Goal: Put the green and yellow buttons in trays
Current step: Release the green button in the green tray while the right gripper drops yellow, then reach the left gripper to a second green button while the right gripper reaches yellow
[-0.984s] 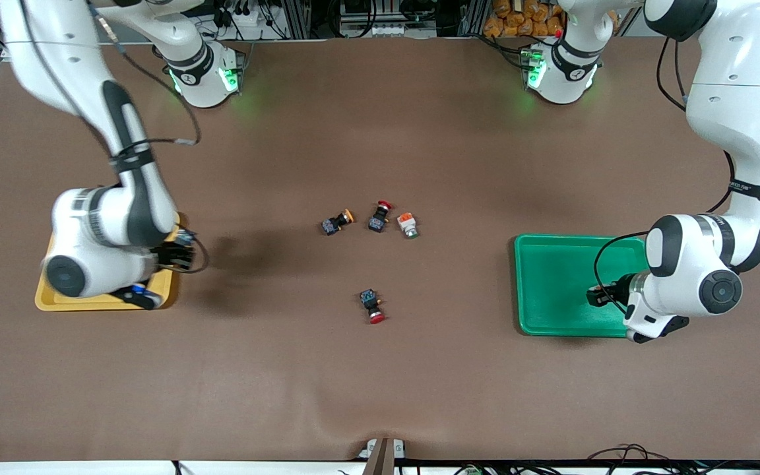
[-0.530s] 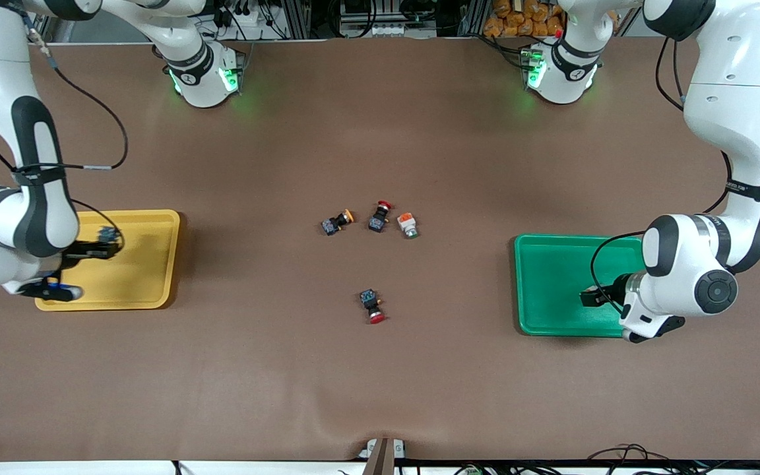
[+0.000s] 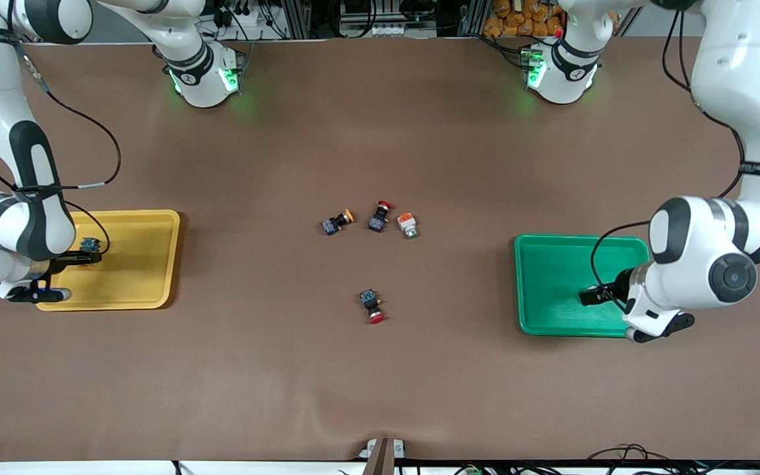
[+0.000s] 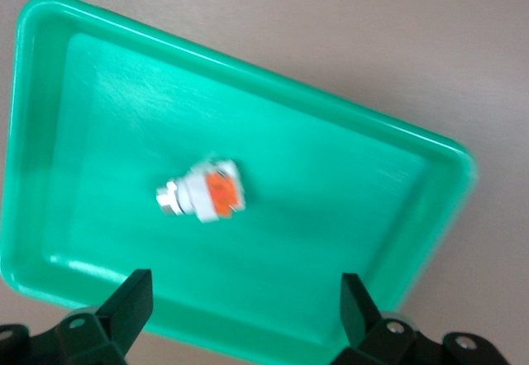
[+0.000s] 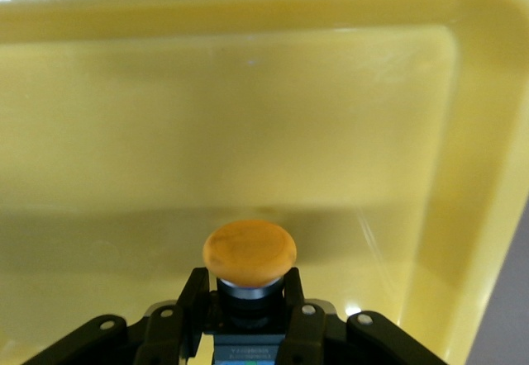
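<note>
The yellow button (image 5: 250, 253) is low over the bottom of the yellow tray, so the robot's right gripper needs to open now and let the button go.
My right gripper (image 3: 83, 256) is shut on a dark-bodied button with an orange-yellow cap (image 5: 249, 251) and holds it just over the floor of the yellow tray (image 3: 149, 264); the tray fills the right wrist view (image 5: 248, 117). My left gripper (image 3: 590, 297) is open and empty over the green tray (image 3: 551, 277). In the left wrist view (image 4: 242, 299) a white-and-orange button (image 4: 205, 198) lies on its side in the green tray (image 4: 347, 216). Mid-table lie another yellow-capped button (image 3: 337, 222) and a white-and-orange green-capped button (image 3: 408, 225).
A red-capped dark switch (image 3: 379, 216) lies between the two mid-table buttons. A second red-capped switch (image 3: 373, 306) lies nearer the front camera. The trays sit at the two ends of the brown table, with the arms' bases along its back edge.
My right arm has swung toward its end of the table, carrying the yellow-capped button over the yellow tray. My left gripper has risen over the green tray.
</note>
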Controlling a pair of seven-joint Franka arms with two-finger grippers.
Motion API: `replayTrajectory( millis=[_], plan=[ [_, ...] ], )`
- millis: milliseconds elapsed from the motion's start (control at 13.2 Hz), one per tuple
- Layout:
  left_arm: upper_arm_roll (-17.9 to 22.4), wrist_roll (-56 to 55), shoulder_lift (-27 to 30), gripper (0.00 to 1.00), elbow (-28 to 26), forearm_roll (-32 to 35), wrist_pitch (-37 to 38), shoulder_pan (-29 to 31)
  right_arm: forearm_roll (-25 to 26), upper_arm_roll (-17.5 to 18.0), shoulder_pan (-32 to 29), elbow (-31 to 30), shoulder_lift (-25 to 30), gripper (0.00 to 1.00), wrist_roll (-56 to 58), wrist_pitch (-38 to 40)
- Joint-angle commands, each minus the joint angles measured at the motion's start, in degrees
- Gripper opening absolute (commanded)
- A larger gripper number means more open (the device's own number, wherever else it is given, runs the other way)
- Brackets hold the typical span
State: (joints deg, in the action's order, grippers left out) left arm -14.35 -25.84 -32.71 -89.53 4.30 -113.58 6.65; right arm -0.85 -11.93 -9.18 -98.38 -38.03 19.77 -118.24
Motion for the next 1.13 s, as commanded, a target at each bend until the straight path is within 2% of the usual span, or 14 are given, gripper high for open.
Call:
replayTrajectory(
  millis=[0,227,303,378,454,1059],
  plan=[
    [-3.48,-6.65,2.3,1.0,-1.35,0.27,1.0,-0.05,0.68,0.68,-0.49,0.56,0.15,0.37,0.36,0.2],
    [-6.91,-16.76,2.3,1.0,-1.61,0.45,1.43,-0.49,0.68,0.68,-0.66,0.65,0.15,0.42,0.36,0.12],
    [-7.53,-19.49,2.3,1.0,-1.53,0.45,1.7,-1.19,0.68,0.68,-0.75,0.65,0.07,0.58,0.45,0.03],
    [-7.97,-22.47,2.3,1.0,-1.53,0.45,2.05,-1.89,0.68,0.77,-0.75,0.56,0.07,0.93,0.36,-0.06],
    [-8.06,-24.42,2.22,1.0,-1.7,0.45,2.14,-3.12,0.59,0.77,-0.75,0.65,0.07,1.0,0.45,-0.06],
    [-8.15,-46.02,-0.15,1.0,-1.79,0.36,-1.37,-16.12,0.24,1.03,0.3,1.0,0.77,1.0,-0.25,1.43]
  ],
)
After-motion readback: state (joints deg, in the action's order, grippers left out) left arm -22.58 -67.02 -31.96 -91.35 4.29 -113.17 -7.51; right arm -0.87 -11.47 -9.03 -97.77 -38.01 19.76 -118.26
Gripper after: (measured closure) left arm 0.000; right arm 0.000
